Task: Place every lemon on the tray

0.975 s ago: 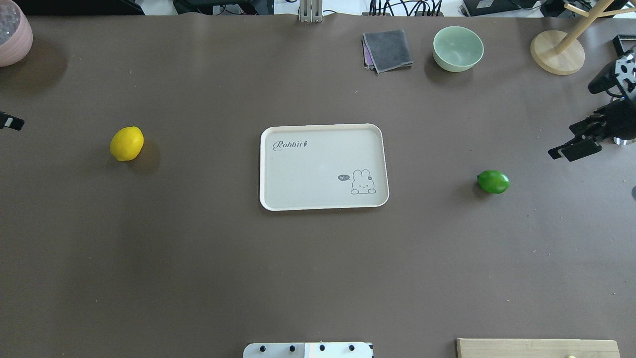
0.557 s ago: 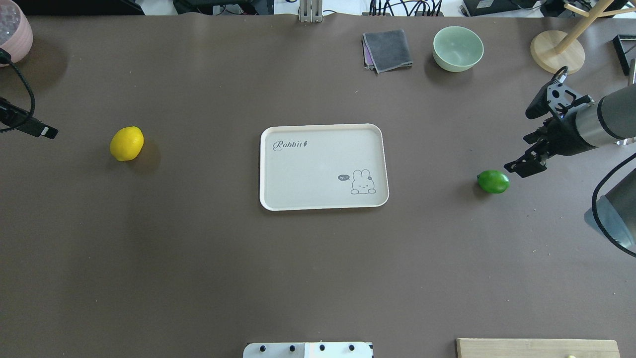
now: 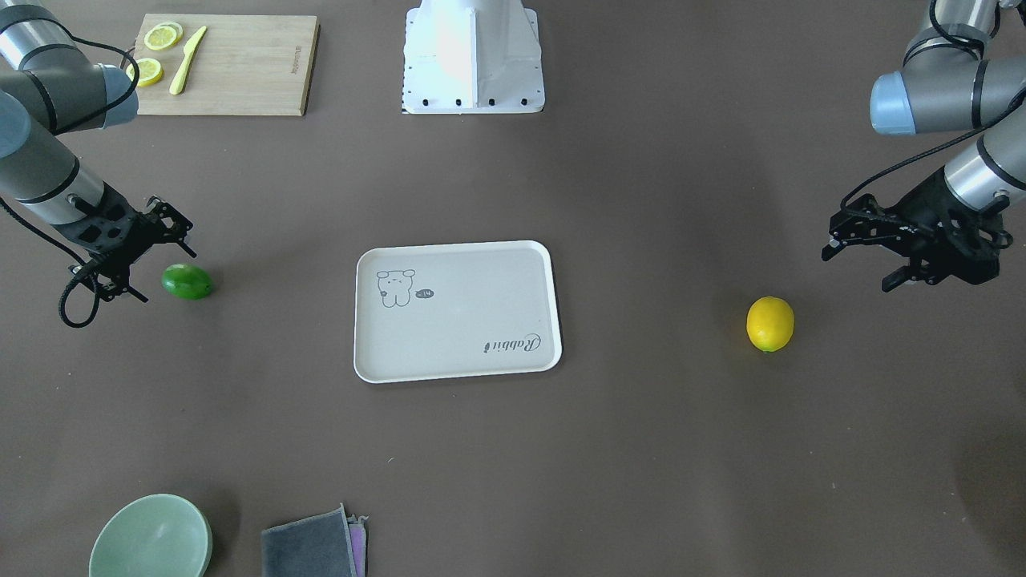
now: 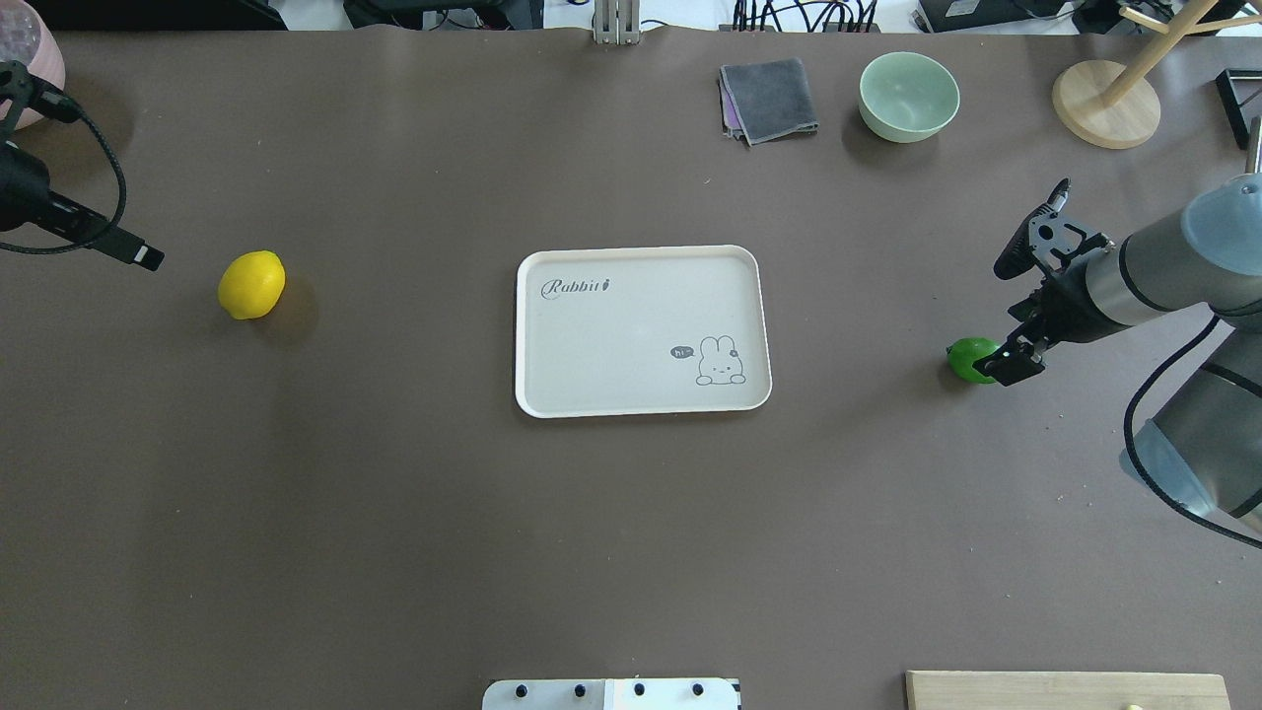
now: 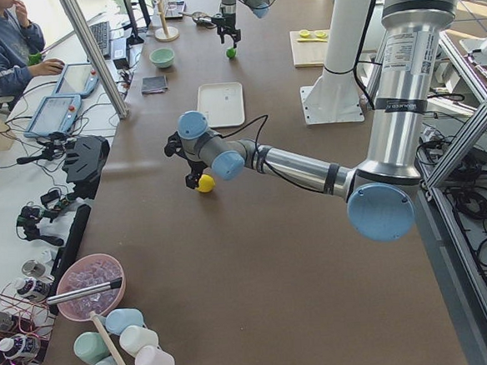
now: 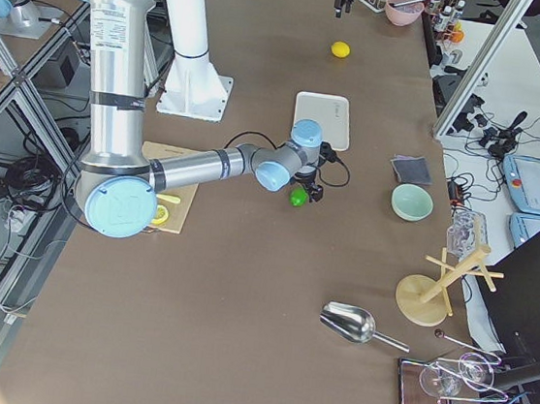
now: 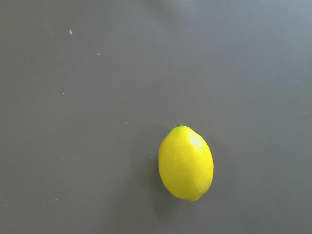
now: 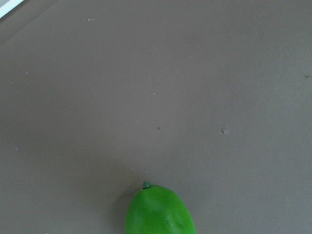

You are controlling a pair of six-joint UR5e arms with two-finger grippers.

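The green lemon should go on the tray (image 3: 457, 312), so the robot's right gripper should next grab the green lemon by its rounded middle (image 3: 187, 280).
The yellow lemon (image 4: 251, 285) lies on the table left of the tray (image 4: 641, 330), apart from it; it shows in the left wrist view (image 7: 185, 163). The green lemon (image 4: 966, 357) lies right of the tray and shows at the bottom of the right wrist view (image 8: 158, 210). The tray holds nothing. My left gripper (image 3: 856, 268) is open and hovers a little beyond the yellow lemon (image 3: 770, 324), on the side away from the tray. My right gripper (image 3: 164, 271) is open, just above and beside the green lemon (image 3: 187, 282).
A wooden cutting board (image 3: 232, 64) with lemon slices and a knife lies near the robot base (image 3: 473, 56). A green bowl (image 4: 908, 96), a grey cloth (image 4: 769, 99) and a wooden stand (image 4: 1104, 104) sit along the far edge. A pink bowl (image 4: 49, 59) stands far left.
Both arms have come inward. The right gripper has moved left and down to the green lemon. The left gripper has moved right toward the yellow lemon. Lemons and tray have not moved.
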